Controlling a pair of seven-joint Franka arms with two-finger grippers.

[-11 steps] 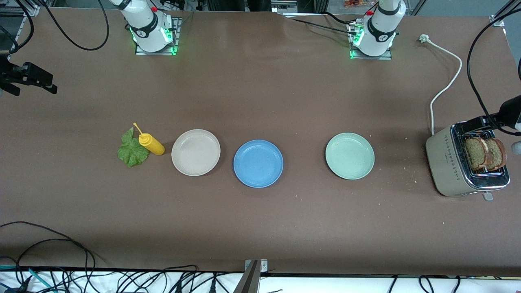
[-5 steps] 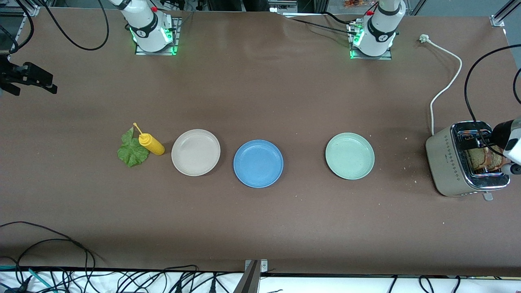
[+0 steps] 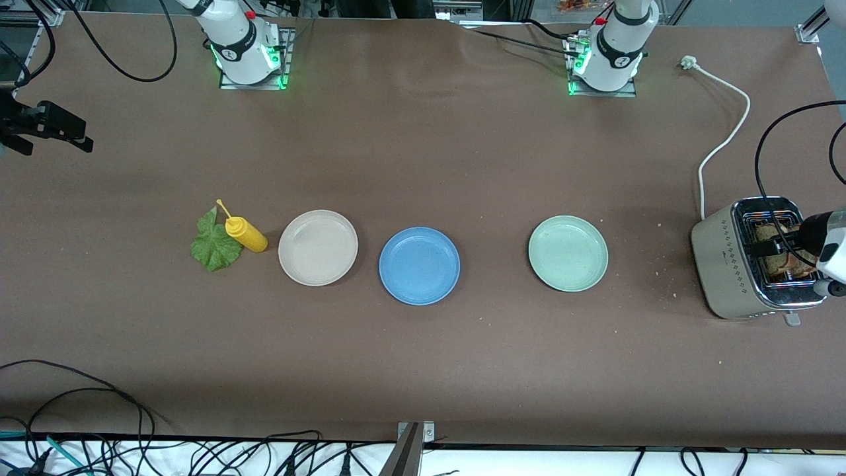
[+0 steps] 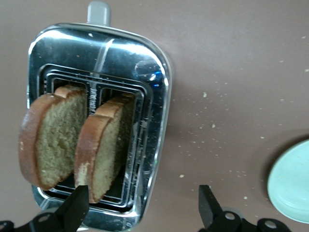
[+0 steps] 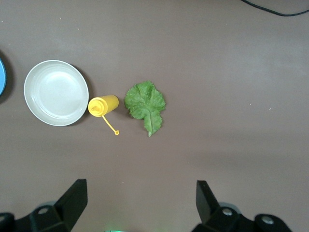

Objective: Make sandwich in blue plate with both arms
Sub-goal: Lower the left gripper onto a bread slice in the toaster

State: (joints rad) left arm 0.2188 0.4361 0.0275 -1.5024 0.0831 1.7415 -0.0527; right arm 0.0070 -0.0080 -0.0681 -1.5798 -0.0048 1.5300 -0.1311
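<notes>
One finger overlaps the slice's near end (image 4: 92,180), so my left gripper should shift left in the wrist view before closing on the bread slice.
Two brown bread slices (image 4: 48,140) (image 4: 104,145) stand upright in the slots of a silver toaster (image 3: 724,264) at the left arm's end of the table. My left gripper (image 4: 141,210) hangs open just above that toaster (image 4: 145,58). One finger is over a slot beside a slice and the other is over the table beside the toaster. In the front view the left gripper (image 3: 780,241) partly hides the bread (image 3: 786,264). The empty blue plate (image 3: 419,266) lies mid-table. The green lettuce leaf (image 3: 213,246) (image 5: 146,104) lies flat toward the right arm's end. My right gripper (image 5: 140,203) is open, high over bare table.
A yellow squeeze bottle (image 3: 246,234) (image 5: 103,105) lies between the lettuce and an empty beige plate (image 3: 318,248) (image 5: 56,93). An empty pale green plate (image 3: 568,253) (image 4: 292,181) sits between the blue plate and the toaster. The toaster's white cord (image 3: 724,142) trails toward the left arm's base. Crumbs dot the table.
My left gripper has come in over the toaster and lowered above it, now covering part of the bread in the front view. The right arm has not moved.
</notes>
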